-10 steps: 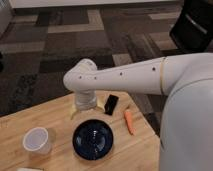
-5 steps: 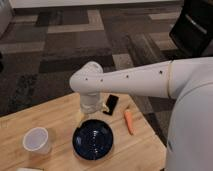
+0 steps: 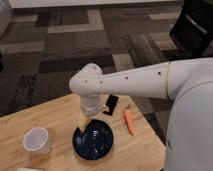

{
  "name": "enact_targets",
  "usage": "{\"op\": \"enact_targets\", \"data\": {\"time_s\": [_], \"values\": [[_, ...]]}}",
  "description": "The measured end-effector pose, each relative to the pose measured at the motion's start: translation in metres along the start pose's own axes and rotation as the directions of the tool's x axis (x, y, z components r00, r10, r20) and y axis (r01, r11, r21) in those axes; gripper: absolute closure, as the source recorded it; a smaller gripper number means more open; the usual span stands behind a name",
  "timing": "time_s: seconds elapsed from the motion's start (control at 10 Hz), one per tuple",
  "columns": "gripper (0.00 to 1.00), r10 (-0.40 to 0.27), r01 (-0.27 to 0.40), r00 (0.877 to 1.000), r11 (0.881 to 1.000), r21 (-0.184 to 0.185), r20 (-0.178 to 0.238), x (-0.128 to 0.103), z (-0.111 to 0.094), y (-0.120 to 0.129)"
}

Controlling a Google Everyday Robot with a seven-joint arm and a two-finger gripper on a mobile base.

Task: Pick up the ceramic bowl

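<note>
My gripper grabs the ceramic bowl [image 3: 93, 141] by its rim [image 3: 92, 121] next, to pick it up from the wooden table.
The ceramic bowl [image 3: 93, 141] is a round, glossy dark navy dish on the wooden table [image 3: 35, 112], near its front edge. My gripper [image 3: 85, 120] hangs down from the white arm [image 3: 130, 80], which reaches in from the right. It stands open just over the bowl's far left rim. One pale finger [image 3: 82, 119] shows against the rim and nothing is held. The wrist hides the table behind the bowl.
A white cup [image 3: 36, 141] stands left of the bowl. An orange carrot-like piece [image 3: 129, 121] lies to the bowl's right, and a flat black object [image 3: 111, 105] lies behind it. The table's right edge runs close to the carrot. Patterned carpet lies beyond.
The arm has swung forward and down, bringing the gripper from behind the bowl to its far left rim. Bowl, cup and the other items have not moved.
</note>
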Motion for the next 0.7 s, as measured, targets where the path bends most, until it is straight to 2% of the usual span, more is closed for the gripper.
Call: {"op": "enact_targets", "data": {"time_s": [0.2,0.4,0.7], "values": [[0.2,-0.003,0.003,1.0,1.0,0.0,-0.001,0.0,0.001,0.001],[0.2,-0.039,0.039,0.999,0.999,-0.019,-0.005,0.0,0.016,-0.002],[0.2,-0.085,0.086,0.996,0.996,-0.014,0.011,-0.001,0.028,-0.008]]}}
